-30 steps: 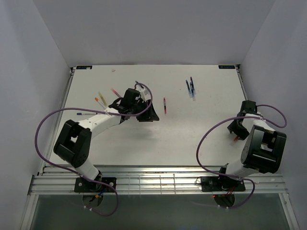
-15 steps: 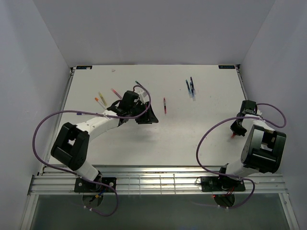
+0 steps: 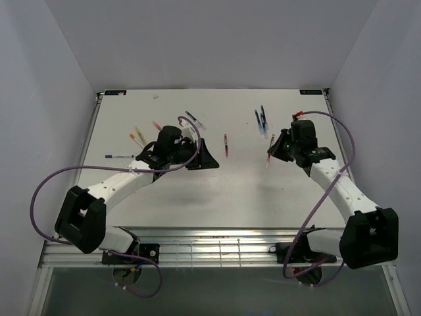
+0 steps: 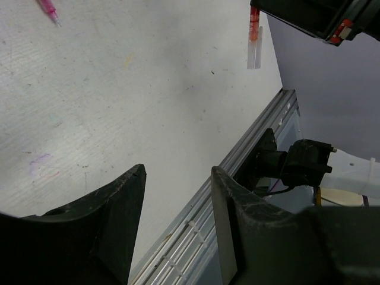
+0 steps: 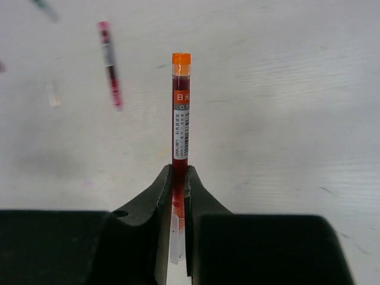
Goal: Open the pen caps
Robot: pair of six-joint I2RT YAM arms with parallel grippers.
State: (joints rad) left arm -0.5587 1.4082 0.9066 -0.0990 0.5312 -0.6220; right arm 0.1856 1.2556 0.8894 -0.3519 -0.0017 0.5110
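Observation:
My left gripper needs to grab the clear cap (image 3: pixel 268 162) (image 4: pixel 254 56) that sticks out from the red pen next. The pen's body stays held, so the pen can be opened.
My right gripper (image 5: pixel 178 178) is shut on a red pen (image 5: pixel 180 113) with an orange end plug. The pen's clear cap (image 5: pixel 176 240) sticks out behind the fingers. From above, this gripper (image 3: pixel 271 155) holds the pen (image 3: pixel 272 140) over the table's middle right. My left gripper (image 3: pixel 200 158) stands open and empty over the middle left. In the left wrist view its fingers (image 4: pixel 133 190) frame bare table, and the held red pen (image 4: pixel 254 27) with its clear cap (image 4: pixel 254 56) hangs ahead. Another red pen (image 3: pixel 225 145) lies between the two grippers.
Blue pens (image 3: pixel 261 120) lie at the back right. Pink (image 3: pixel 156 125), yellow (image 3: pixel 139 131) and orange (image 3: pixel 135 139) pens lie at the back left, with a blue-tipped pen (image 3: pixel 118 157) near the left edge. A metal rail (image 4: pixel 237 172) runs along the table's near edge.
My right arm swung from the table's right edge towards the middle, its gripper now shut on the red pen. The left arm rose a little, its gripper still open.

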